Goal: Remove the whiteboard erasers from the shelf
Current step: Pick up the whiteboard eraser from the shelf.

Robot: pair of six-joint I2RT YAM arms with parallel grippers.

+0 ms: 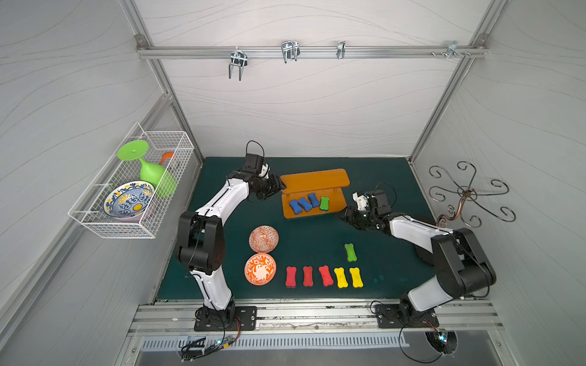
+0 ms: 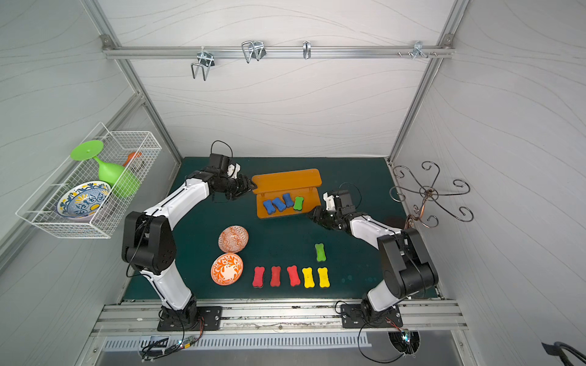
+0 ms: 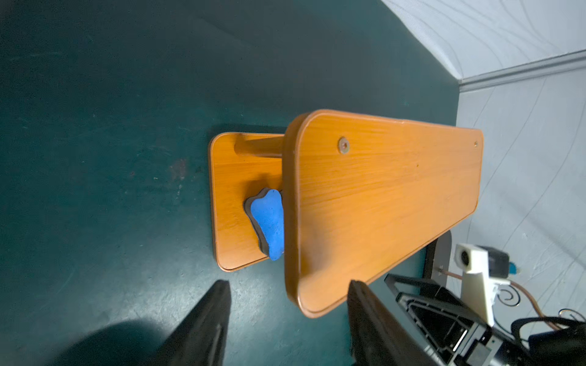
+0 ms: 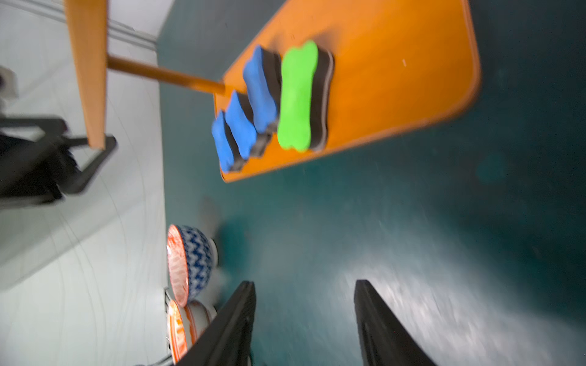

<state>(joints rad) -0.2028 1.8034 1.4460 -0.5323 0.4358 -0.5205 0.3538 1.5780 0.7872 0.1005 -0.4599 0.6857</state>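
The right gripper grabs the green eraser by its free side, away from the blue erasers, next, to remove it from the shelf.
The orange shelf (image 1: pixel 314 179) stands at the back of the green mat. On its lower board (image 4: pixel 396 63) lie three blue erasers (image 1: pixel 304 203) and one green eraser (image 1: pixel 324 203) side by side. On the mat near the front lie three red erasers (image 1: pixel 307 276), two yellow erasers (image 1: pixel 348 277) and a second green one (image 1: pixel 350 252). My left gripper (image 3: pixel 288 294) is open at the shelf's left end, with the upper board's corner (image 3: pixel 314 304) between its fingers and not touching them. My right gripper (image 4: pixel 304 294) hangs open over bare mat off the shelf's right end.
Two orange patterned bowls (image 1: pixel 263 239) (image 1: pixel 260 269) sit left of the red erasers. A white wire basket (image 1: pixel 133 190) with a green glass and a blue bowl hangs on the left wall. A scrolled metal rack (image 1: pixel 466 193) stands at the right edge of the mat.
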